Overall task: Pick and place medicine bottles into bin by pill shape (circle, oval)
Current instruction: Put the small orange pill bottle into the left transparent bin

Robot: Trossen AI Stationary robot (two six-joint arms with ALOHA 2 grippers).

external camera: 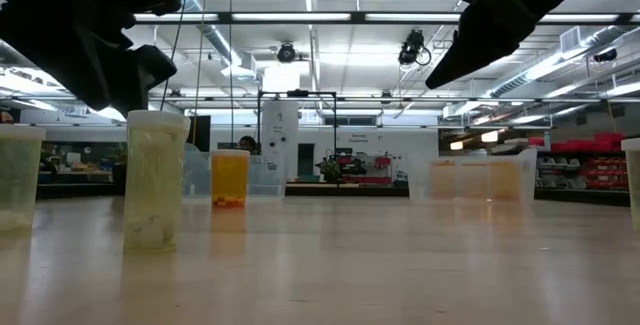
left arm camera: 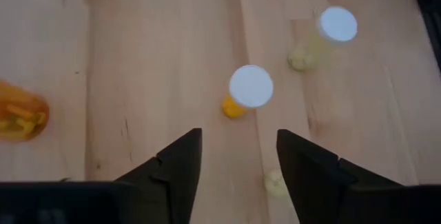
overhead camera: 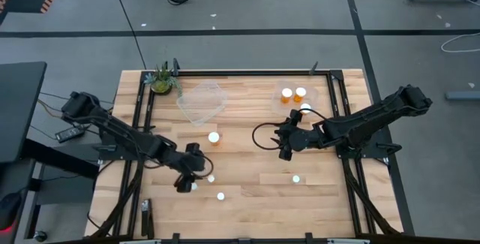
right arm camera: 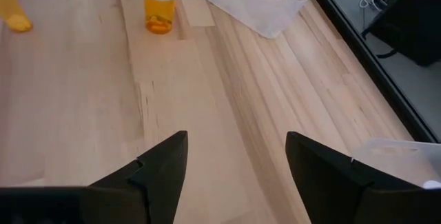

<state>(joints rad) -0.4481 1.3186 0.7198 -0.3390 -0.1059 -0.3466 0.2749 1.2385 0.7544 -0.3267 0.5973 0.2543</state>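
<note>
My left gripper grabs the amber medicine bottle by its white cap (overhead camera: 211,178) next, to sort it into the clear tub (overhead camera: 202,103).
Several small amber medicine bottles with white caps stand on the wooden table. My left gripper (overhead camera: 184,184) is open and empty at the near left. It hovers over a group of three bottles (overhead camera: 210,178); one white cap (left arm camera: 250,86) shows just ahead of its fingers and another (left arm camera: 337,25) farther off. One bottle (overhead camera: 214,137) stands alone mid-table, and another (overhead camera: 296,179) stands at the near right. My right gripper (overhead camera: 285,150) is open and empty over bare wood at mid-right. Its wrist view shows the lone bottle (right arm camera: 160,3) far ahead.
An empty clear tub (overhead camera: 201,100) sits at the far centre-left. A second clear tub (overhead camera: 319,97) at the far right holds three bottles (overhead camera: 293,93). A small potted plant (overhead camera: 161,81) stands at the far left corner. Black frame rails run along the table's sides.
</note>
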